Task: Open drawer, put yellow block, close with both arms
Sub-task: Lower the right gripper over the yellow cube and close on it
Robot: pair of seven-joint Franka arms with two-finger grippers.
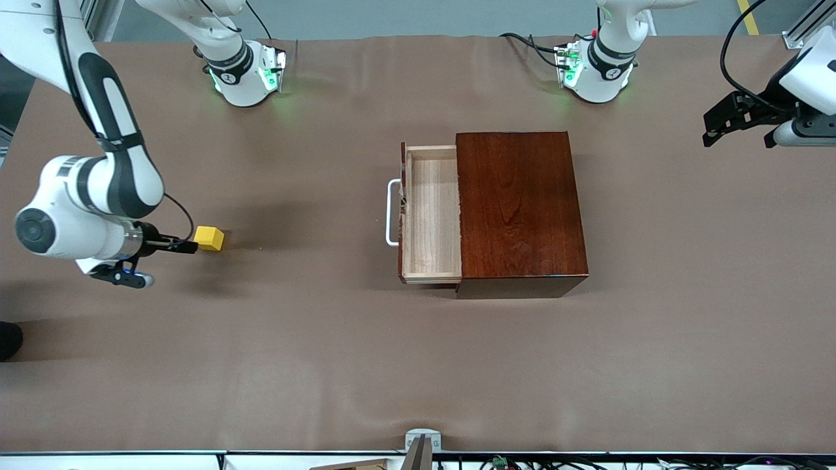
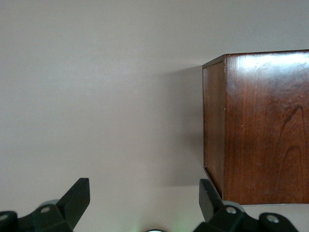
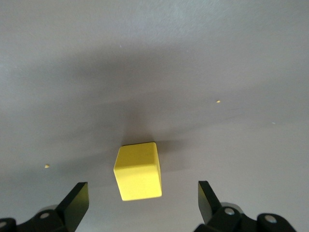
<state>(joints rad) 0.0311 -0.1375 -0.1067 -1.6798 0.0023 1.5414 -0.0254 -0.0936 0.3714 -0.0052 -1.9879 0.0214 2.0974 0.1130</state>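
Note:
The right gripper grabs the yellow block (image 1: 209, 238) by its two opposite sides next, to put it in the open drawer (image 1: 431, 215).
The yellow block (image 1: 209, 238) lies on the brown table toward the right arm's end. My right gripper (image 1: 188, 246) is low, right at the block, open and empty. In the right wrist view the block (image 3: 138, 171) sits just ahead of and partly between the open fingertips (image 3: 77, 199), untouched; the right gripper (image 3: 142, 200) is centred on it. The drawer (image 1: 431, 215) stands pulled out of the dark mahogany box (image 1: 519, 205), its tray empty, its white handle (image 1: 392, 212) facing the right arm's end. My left gripper (image 1: 715, 127) waits open in the air at the left arm's end. The left gripper (image 2: 145, 198) views the box (image 2: 260, 125).
The two green-lit bases (image 1: 245, 75) (image 1: 594, 68) stand along the table's back edge. A small grey mount (image 1: 421, 447) sits at the front edge. Tiny yellow crumbs (image 3: 218, 102) lie on the table by the block.

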